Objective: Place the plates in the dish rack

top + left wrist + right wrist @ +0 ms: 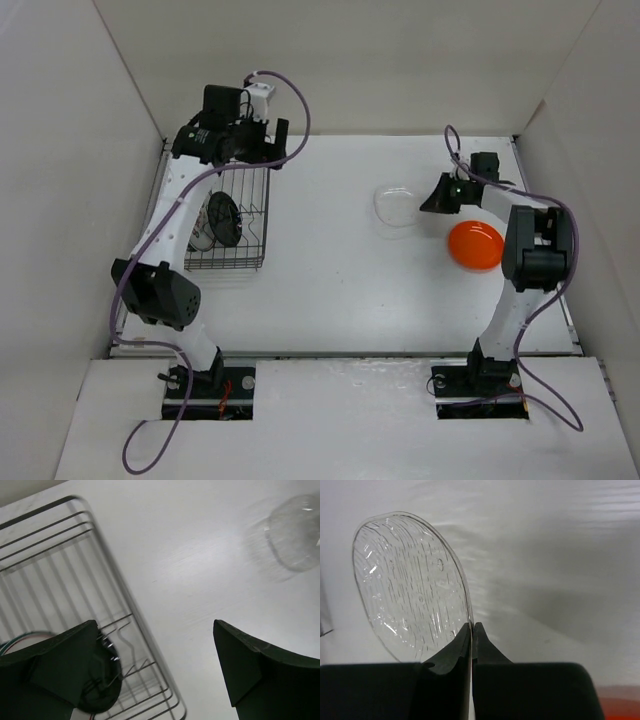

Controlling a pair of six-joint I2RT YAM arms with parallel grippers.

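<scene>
My left gripper should next grab the clear plate (394,208) by its rim facing the dish rack, so its other edge can slot between wires.
The dish rack (256,232) stands at the left, with the glossy black plate (222,218) upright in it and a white plate with red marks (199,237) beside that. In the left wrist view the rack (55,575) and black plate (104,685) lie below my open, empty left gripper (155,632), which hovers over the rack's far right corner (280,146). My right gripper (426,204) is shut on the rim of the clear plate (394,208), holding it on edge above the table (410,585); its jaws (472,626) pinch the rim. The orange plate (475,245) lies by the right arm. I can make out the green edge of the white plate in the rack, at the lower left of the left wrist view.
White walls enclose the table on the left, back and right. The clear plate also shows far right in the left wrist view (297,532). A strip of the orange plate (620,707) shows at the bottom right of the right wrist view.
</scene>
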